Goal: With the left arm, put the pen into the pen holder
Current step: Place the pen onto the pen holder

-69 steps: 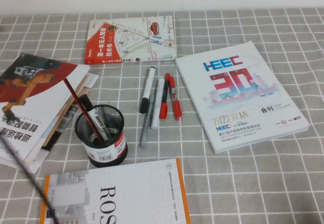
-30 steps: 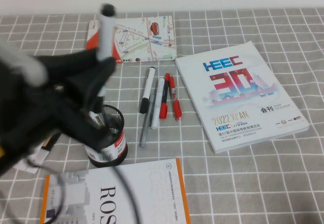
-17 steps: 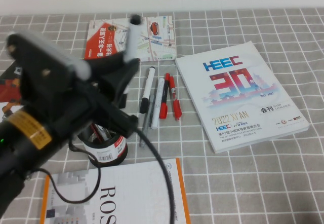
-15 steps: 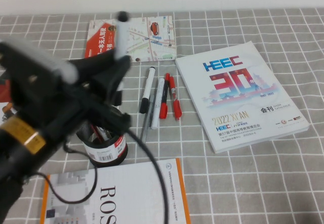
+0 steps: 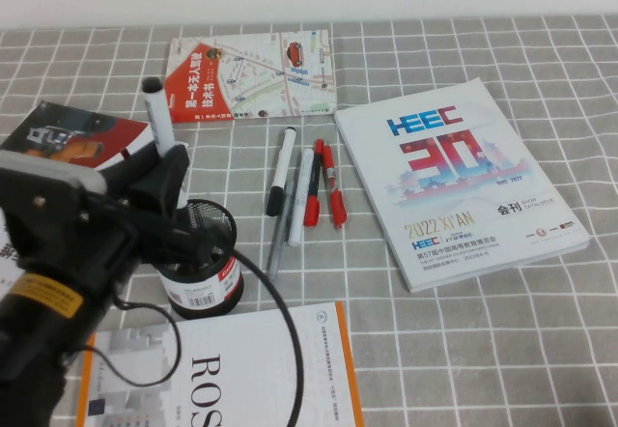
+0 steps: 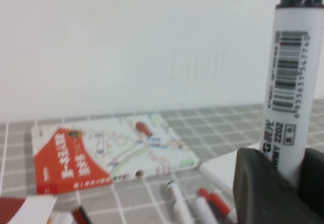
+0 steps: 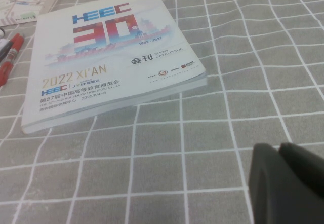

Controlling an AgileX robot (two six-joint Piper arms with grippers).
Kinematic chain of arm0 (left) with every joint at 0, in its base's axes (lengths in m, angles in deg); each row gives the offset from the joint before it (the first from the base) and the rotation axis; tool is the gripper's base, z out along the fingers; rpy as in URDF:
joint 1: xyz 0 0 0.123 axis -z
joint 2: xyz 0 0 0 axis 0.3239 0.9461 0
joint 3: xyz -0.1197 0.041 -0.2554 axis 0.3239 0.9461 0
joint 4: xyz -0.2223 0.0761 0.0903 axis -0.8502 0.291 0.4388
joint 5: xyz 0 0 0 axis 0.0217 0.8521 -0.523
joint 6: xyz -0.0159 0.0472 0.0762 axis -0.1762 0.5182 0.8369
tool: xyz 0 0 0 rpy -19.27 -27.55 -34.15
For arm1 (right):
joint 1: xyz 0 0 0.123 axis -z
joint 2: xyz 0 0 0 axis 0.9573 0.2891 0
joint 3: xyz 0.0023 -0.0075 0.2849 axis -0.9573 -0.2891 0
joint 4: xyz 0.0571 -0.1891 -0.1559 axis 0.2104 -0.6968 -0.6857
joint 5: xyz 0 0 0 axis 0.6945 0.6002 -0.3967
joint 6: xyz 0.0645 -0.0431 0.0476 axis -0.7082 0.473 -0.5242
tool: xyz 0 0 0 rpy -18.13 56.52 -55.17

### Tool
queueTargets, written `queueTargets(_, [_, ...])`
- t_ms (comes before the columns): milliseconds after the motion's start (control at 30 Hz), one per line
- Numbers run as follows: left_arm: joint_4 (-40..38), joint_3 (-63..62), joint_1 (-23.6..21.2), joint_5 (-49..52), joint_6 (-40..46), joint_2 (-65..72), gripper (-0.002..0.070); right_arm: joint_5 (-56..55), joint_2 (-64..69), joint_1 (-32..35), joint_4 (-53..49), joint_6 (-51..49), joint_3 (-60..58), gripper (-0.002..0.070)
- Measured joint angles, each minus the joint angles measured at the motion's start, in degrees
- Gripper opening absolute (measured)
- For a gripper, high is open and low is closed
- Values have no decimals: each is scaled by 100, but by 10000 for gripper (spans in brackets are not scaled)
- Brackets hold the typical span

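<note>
The upright marker (image 5: 159, 118) is above the mesh pen holder (image 5: 208, 222), so my left gripper lowers the marker into the holder before it opens.
My left gripper (image 5: 170, 184) is shut on the pen (image 5: 158, 128), a white-barrelled marker held upright with its small black plug on top. It hangs just above the far left rim of the pen holder (image 5: 205, 268), a black mesh cup with a barcode sticker and red band. The pen's lower end is hidden behind the fingers. In the left wrist view the pen (image 6: 290, 77) stands between the dark fingers (image 6: 260, 188). My right gripper (image 7: 289, 183) is shut and empty, low over the checked cloth near a white catalogue (image 7: 101, 57). Only its tip is in the high view, at the bottom right corner.
A second, matching marker (image 5: 281, 170), a white pen (image 5: 302, 195), a slim grey pen (image 5: 276, 239) and two red-capped pens (image 5: 323, 187) lie right of the holder. A map book (image 5: 249, 74), the white catalogue (image 5: 454, 176), a stack of booklets (image 5: 68, 142) and an orange-edged book (image 5: 261, 374) surround them.
The left arm has swung left and dropped lower with the pen. The pen now stands over the holder's rim instead of above the map book. The pens on the table have not moved.
</note>
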Motion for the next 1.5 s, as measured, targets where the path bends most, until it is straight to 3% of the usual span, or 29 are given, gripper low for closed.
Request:
queueTargets(333, [-96, 0, -44, -899, -140, 1239, 109, 0, 0, 0, 0, 0, 0, -15])
queueTargets(967, [-125, 0, -57, -1041, -704, 1764, 109, 0, 0, 0, 0, 0, 0, -15])
queueTargets(1100, [-138, 0, -57, -962, -707, 1764, 155, 0, 0, 0, 0, 0, 0, -15])
queueTargets(1267, [-138, 0, -57, -898, -707, 1764, 268, 0, 0, 0, 0, 0, 0, -15])
queueTargets(1500, [-138, 0, -57, -817, -707, 1683, 312, 0, 0, 0, 0, 0, 0, -15])
